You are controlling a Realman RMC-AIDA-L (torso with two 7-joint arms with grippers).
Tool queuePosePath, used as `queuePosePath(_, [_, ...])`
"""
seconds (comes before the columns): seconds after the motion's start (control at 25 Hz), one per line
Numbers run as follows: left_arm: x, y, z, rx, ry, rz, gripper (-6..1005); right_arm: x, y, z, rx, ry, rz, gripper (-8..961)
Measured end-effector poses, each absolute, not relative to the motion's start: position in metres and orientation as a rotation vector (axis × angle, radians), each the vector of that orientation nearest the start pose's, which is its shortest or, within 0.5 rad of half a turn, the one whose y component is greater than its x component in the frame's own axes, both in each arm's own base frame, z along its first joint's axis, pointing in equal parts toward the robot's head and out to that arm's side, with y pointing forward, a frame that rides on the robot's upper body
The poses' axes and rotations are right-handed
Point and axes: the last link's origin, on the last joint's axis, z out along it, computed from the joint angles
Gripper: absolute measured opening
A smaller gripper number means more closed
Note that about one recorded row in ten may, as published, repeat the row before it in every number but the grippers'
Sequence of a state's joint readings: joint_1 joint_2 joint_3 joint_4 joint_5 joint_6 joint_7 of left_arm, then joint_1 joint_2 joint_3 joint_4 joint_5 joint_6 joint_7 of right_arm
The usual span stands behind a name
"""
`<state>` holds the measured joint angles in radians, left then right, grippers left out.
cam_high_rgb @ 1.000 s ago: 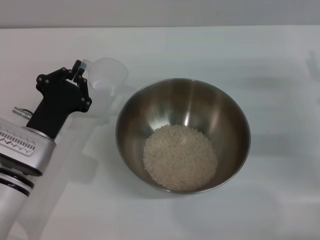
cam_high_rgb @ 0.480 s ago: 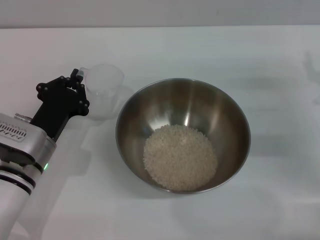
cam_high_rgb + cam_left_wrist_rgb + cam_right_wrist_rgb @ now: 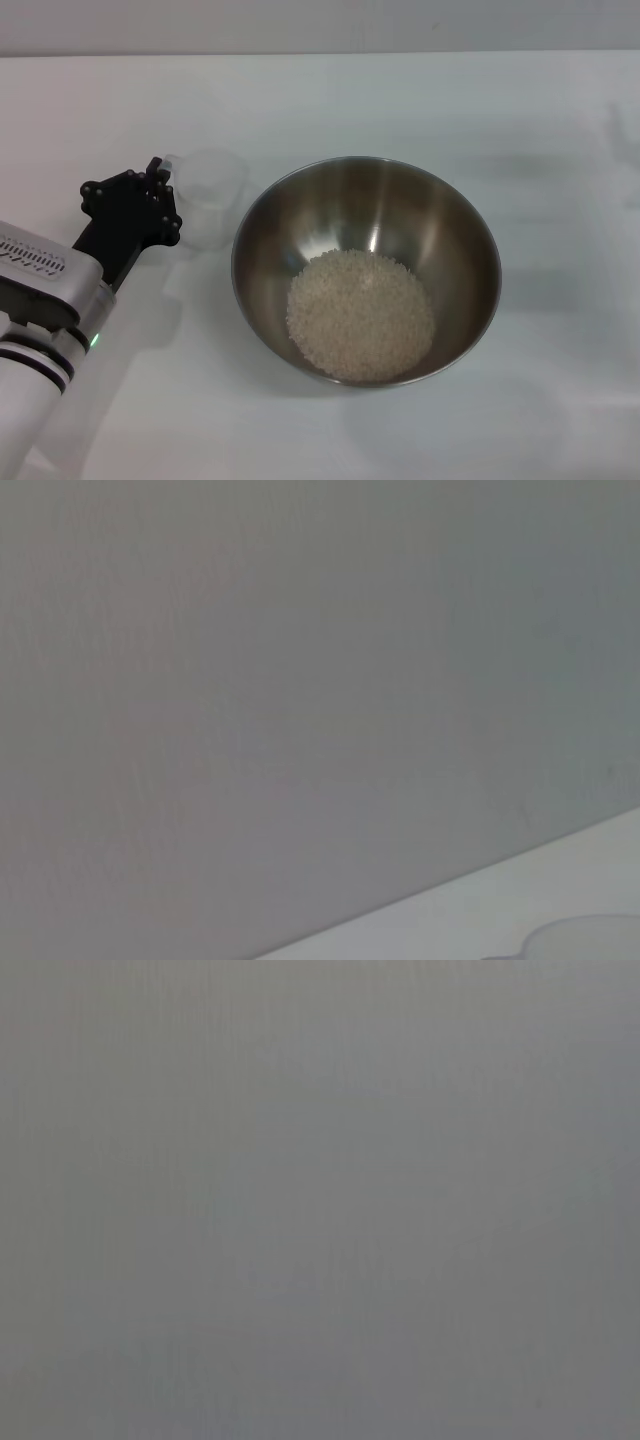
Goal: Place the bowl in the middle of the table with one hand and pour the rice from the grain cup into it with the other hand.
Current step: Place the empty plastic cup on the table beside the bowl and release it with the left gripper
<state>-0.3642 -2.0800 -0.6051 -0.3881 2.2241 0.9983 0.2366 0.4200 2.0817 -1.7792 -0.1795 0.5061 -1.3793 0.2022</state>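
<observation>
The upright grain cup's base (image 3: 206, 238) meets the table beside the steel bowl (image 3: 410, 205) and the cup would remain standing, so it is time for my left gripper to open.
The steel bowl (image 3: 410, 205) stands in the middle of the white table (image 3: 420, 100) with a heap of rice (image 3: 360, 315) in its bottom. The clear grain cup (image 3: 212, 198) is upright and looks empty, just left of the bowl and close to the tabletop. My left gripper (image 3: 160, 180) is shut on the cup's handle on the side away from the bowl. The left wrist view shows only a grey wall, a strip of table (image 3: 560, 900) and a faint curved rim at its corner. The right gripper is out of view, and the right wrist view is plain grey.
The left arm (image 3: 50, 290) reaches in from the near left corner. The bowl's rim is a few centimetres from the cup. Bare tabletop lies to the right of and behind the bowl.
The left gripper has turned the cup back from tilted to upright and lowered it toward the table, drawing back slightly to the near left. The bowl and rice have not moved.
</observation>
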Motion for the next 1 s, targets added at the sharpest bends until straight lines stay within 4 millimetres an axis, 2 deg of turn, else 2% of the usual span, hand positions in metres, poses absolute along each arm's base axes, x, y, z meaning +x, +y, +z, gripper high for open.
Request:
queuePosePath(0.56, [-0.305, 0.303, -0.078, -1.870, -0.397, -0.492, 106, 0.313, 0.334, 0.039, -1.351, 0.393, 0.907, 726])
queuePosePath(0.8, [-0.311, 0.296, -0.074, -1.856, -0.389, -0.493, 306, 0.313, 0.336, 0.038, -1.355, 0.399, 0.903, 726])
queuePosePath(1.0, [-0.316, 0.294, -0.073, -1.865, -0.380, -0.473, 409, 0.313, 0.336, 0.038, -1.356, 0.400, 0.902, 726])
